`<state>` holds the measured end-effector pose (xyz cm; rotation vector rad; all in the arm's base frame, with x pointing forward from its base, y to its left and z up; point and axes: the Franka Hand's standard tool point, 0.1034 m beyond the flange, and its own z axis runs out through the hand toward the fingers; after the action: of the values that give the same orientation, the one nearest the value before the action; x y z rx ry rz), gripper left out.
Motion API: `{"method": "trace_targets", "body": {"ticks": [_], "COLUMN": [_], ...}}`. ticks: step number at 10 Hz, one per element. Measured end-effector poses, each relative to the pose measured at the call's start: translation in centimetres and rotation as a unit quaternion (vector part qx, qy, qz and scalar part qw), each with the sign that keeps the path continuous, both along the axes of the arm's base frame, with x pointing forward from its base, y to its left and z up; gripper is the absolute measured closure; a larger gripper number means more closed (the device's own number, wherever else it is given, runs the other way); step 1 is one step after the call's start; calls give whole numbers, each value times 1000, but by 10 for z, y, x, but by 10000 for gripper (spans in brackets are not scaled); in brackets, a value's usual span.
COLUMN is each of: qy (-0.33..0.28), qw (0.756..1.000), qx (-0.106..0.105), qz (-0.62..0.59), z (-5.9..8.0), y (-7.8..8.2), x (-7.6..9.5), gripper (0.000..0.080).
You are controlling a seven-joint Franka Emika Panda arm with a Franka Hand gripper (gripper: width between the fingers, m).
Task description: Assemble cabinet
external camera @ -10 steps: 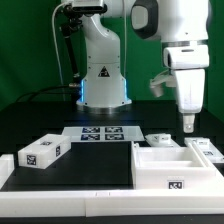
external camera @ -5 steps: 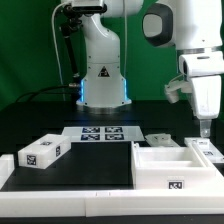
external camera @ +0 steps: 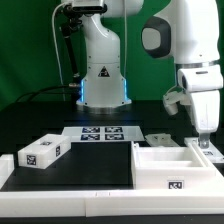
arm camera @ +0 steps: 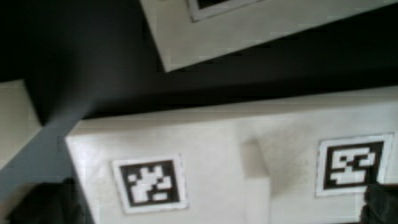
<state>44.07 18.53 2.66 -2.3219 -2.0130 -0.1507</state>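
Next, my gripper grabs the raised part between the small panel's tags, to fit the small tagged panel to the cabinet body [external camera: 165, 168].
The cabinet body [external camera: 165, 168] is a large white open box with a tag on its front, at the front right of the exterior view. My gripper [external camera: 205, 141] hangs low over a small white tagged panel [external camera: 207, 149] just beyond the box's right end. In the wrist view that panel [arm camera: 240, 160] fills the lower half and shows two tags. My gripper [arm camera: 214, 215] is open, with a dark finger [arm camera: 43, 205] at each side of the panel. I cannot tell whether the fingers touch it. Another tagged panel [external camera: 42, 152] lies at the left and a smaller one [external camera: 160, 140] behind the box.
The marker board [external camera: 100, 133] lies in front of the white robot pedestal [external camera: 103, 75]. A white rim [external camera: 60, 205] borders the black table at the front. In the wrist view another white tagged piece [arm camera: 249, 30] lies beyond the panel.
My arm has moved toward the exterior view's right and down, bringing the gripper from above the table to just over the small panel at the far right. The parts have not moved.
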Motion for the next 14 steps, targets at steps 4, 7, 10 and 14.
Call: {"method": "trace_targets", "body": {"ticks": [4, 7, 10, 14], "qy": [11, 13, 16, 15], "qw": [1000, 1000, 1000, 1000], "qx": [2, 2, 2, 2], "qz": [-4, -7, -7, -7], "z": [-13, -14, -17, -17], "y": [2, 3, 3, 3], "x": [-8, -9, -11, -11], "gripper": [2, 274, 644, 731]}}
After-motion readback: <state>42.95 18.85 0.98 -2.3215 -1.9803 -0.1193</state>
